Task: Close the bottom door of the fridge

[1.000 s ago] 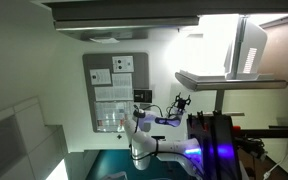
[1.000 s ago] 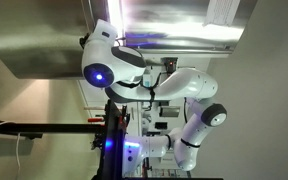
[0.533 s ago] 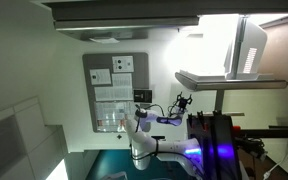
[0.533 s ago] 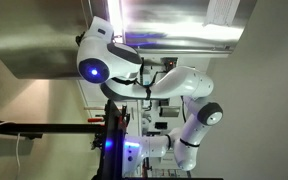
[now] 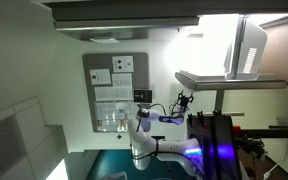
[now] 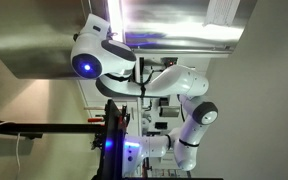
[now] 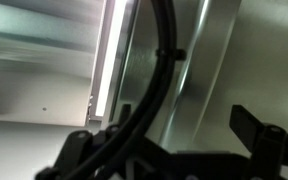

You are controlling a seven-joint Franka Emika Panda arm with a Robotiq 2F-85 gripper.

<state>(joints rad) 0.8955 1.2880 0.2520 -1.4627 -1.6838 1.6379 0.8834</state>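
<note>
My gripper will next grab the bottom door of the fridge (image 5: 246, 45) by the door's handle, a finger on each side of the handle, to slide it closed.
The pictures stand turned on their side. The fridge (image 5: 246, 45) is a white-grey box with a bright white inside, at the upper right in an exterior view. Its bottom door (image 5: 229, 79) is a thick pale slab that stands out from it, open. My gripper (image 5: 182, 101) is at the slab's near edge. In the wrist view the gripper (image 7: 184, 125) is open and empty, with a dark fingertip (image 7: 246, 122) on each side. Behind it is a smooth grey-white panel with a bright seam (image 7: 109, 55). The arm (image 6: 104, 60), with a blue light, reaches up at the fridge (image 6: 179, 15).
A grey board with white paper sheets (image 5: 114, 90) hangs on the wall beside the arm. The robot base (image 5: 188, 154) sits on a black stand with purple light (image 5: 219, 150). A black cable (image 7: 164, 60) crosses the wrist view.
The arm's blue-lit wrist section has swung further to the left in one exterior view. In the other, the gripper has edged slightly closer to the door's edge.
</note>
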